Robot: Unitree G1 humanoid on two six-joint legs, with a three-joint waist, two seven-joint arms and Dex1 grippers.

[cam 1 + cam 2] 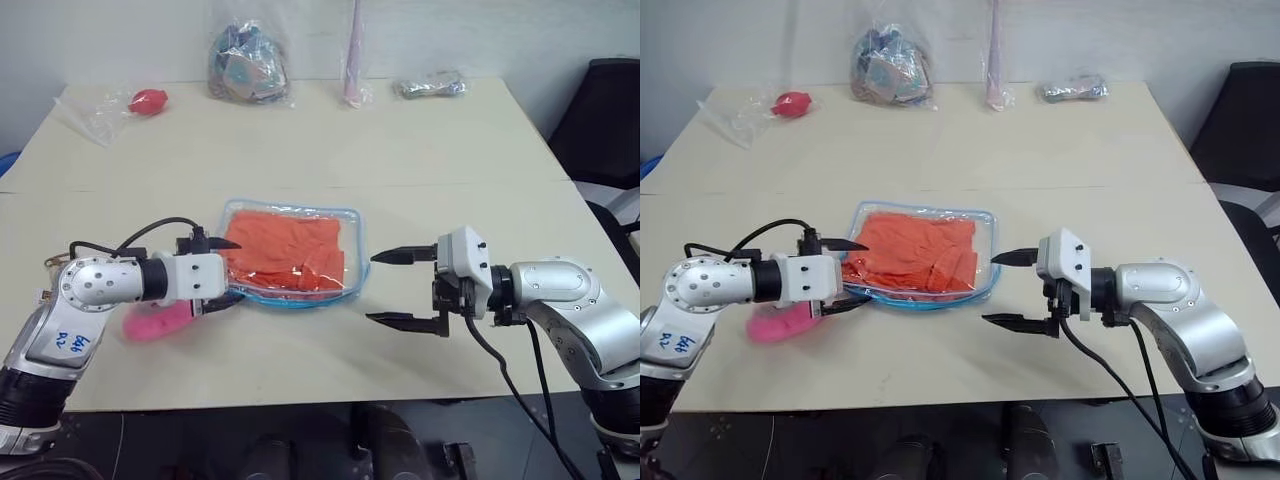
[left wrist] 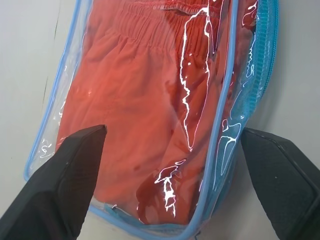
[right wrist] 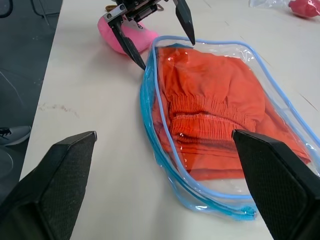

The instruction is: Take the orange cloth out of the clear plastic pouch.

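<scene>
The pouch needs to be grabbed next by its upper blue edge along the zipper with the left gripper. Then the orange cloth can come out.
The clear plastic pouch with light blue trim lies flat on the table, near the front middle. The wrinkled orange cloth is inside it and fills most of it; its gathered edge shows through the plastic. My left gripper is open at the pouch's left end, one black finger on each side of that end. In its wrist view the pouch runs between the fingers. My right gripper is open just off the pouch's right end, pointing left at it and holding nothing.
A pink plush toy lies under my left forearm. Along the table's far edge are a red item in a clear bag, a crinkly bag of small items, a tall pink wrapped item and a small packet. A black chair stands at the right.
</scene>
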